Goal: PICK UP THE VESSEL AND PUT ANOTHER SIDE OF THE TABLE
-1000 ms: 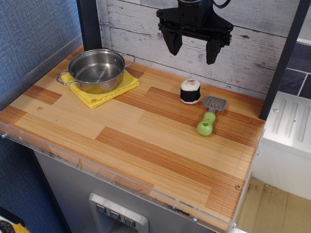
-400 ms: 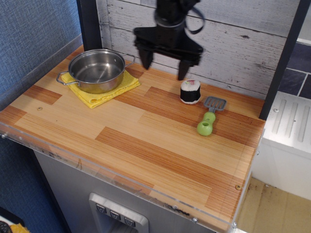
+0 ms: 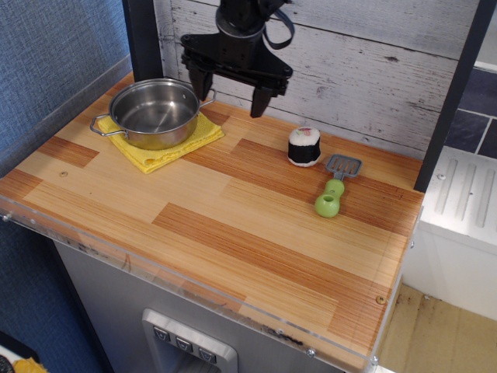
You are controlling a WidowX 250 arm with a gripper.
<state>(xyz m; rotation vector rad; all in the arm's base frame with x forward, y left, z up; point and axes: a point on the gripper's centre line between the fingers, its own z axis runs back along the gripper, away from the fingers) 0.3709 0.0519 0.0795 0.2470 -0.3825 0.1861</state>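
Note:
The gripper needs to move the vessel off the yellow cloth to another side of the table, so next it needs to grab the vessel by its rim (image 3: 198, 112).
The vessel (image 3: 155, 113) is a shallow steel pot with two wire loop handles. It sits on a yellow folded cloth (image 3: 165, 144) at the back left of the wooden table (image 3: 233, 233). My black gripper (image 3: 230, 90) hangs open and empty above the table's back edge, just right of the vessel's far handle. One fingertip is near the pot's rim, the other is further right over bare wood. It does not touch the vessel.
A black-and-white sushi roll toy (image 3: 304, 146) stands right of centre. A green-handled spatula (image 3: 334, 190) lies beside it. A whitewashed plank wall (image 3: 365, 70) backs the table, with dark posts at left and right. A clear plastic strip (image 3: 194, 291) lines the front edge.
The gripper has moved left along the back wall, from above the sushi roll to beside the vessel, and come lower. It stays open. The objects have not moved.

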